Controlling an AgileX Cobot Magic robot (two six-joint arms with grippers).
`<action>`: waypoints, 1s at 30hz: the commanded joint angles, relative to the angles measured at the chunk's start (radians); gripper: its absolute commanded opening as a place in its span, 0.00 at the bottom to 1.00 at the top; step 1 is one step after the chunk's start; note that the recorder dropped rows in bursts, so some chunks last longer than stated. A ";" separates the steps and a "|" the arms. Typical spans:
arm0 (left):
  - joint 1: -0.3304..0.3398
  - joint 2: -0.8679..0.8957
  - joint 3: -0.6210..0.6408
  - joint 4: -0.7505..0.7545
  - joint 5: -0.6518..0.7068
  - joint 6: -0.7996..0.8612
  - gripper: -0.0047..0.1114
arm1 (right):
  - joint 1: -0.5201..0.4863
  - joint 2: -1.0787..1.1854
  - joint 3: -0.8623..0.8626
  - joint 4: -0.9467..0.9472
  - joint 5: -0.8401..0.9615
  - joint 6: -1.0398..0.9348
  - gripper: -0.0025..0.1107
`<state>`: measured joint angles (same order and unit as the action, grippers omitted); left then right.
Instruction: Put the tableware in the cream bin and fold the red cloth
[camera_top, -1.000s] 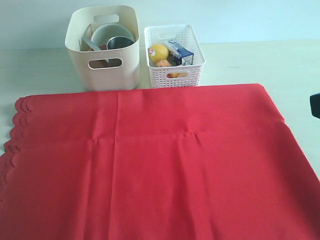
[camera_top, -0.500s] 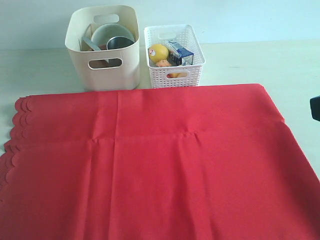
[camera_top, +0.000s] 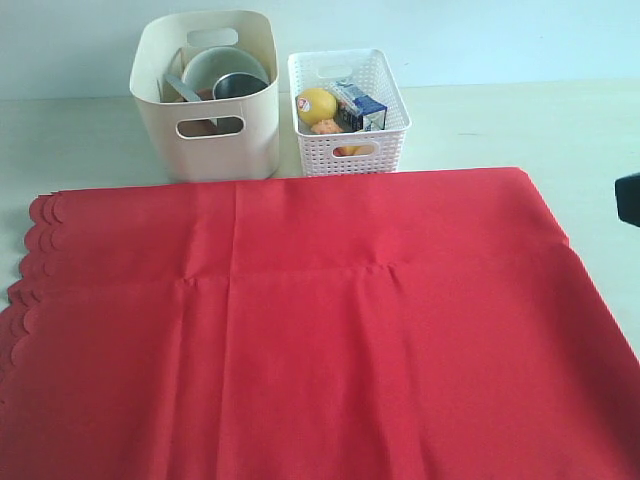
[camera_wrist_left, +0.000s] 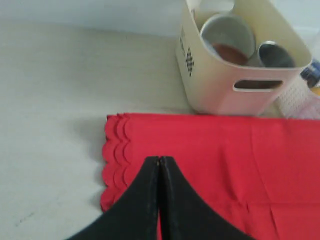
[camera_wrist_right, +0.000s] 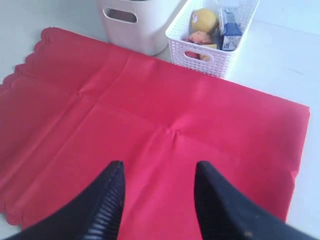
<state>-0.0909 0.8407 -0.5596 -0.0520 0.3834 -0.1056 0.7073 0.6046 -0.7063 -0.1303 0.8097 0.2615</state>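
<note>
I need to close my right gripper next, press it down on the red cloth to the right of where its creases meet, and push outward, because the cloth lies loose on the table and will slide along.
The red cloth lies spread flat across the table, its scalloped edge at the left. Behind it stands the cream bin, holding the tableware: a pale bowl, a steel cup and more, partly hidden. My left gripper is shut with nothing in it, above the cloth near its scalloped edge; the bin is beyond it. My right gripper hangs open and empty off toward the cloth's right side. Only a dark bit of the right arm shows in the exterior view.
A white lattice basket with a lemon, a milk carton and other food stands right of the cream bin. Pale table surface runs behind and beside the cloth.
The dark bit of the right arm at the exterior view's right edge has moved up slightly. The cloth and bins have not moved.
</note>
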 joint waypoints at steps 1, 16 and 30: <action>-0.002 0.102 -0.053 -0.017 0.098 0.005 0.04 | -0.003 0.016 0.004 -0.001 -0.070 0.002 0.40; -0.002 0.347 -0.152 -0.294 0.366 0.313 0.04 | -0.003 0.525 -0.050 -0.120 0.016 0.002 0.15; 0.002 0.465 -0.152 -0.259 0.410 0.315 0.04 | -0.194 0.917 -0.217 -0.022 0.033 -0.124 0.02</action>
<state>-0.0909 1.2848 -0.7048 -0.3318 0.7881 0.2048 0.5750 1.4722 -0.9114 -0.2073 0.8700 0.1811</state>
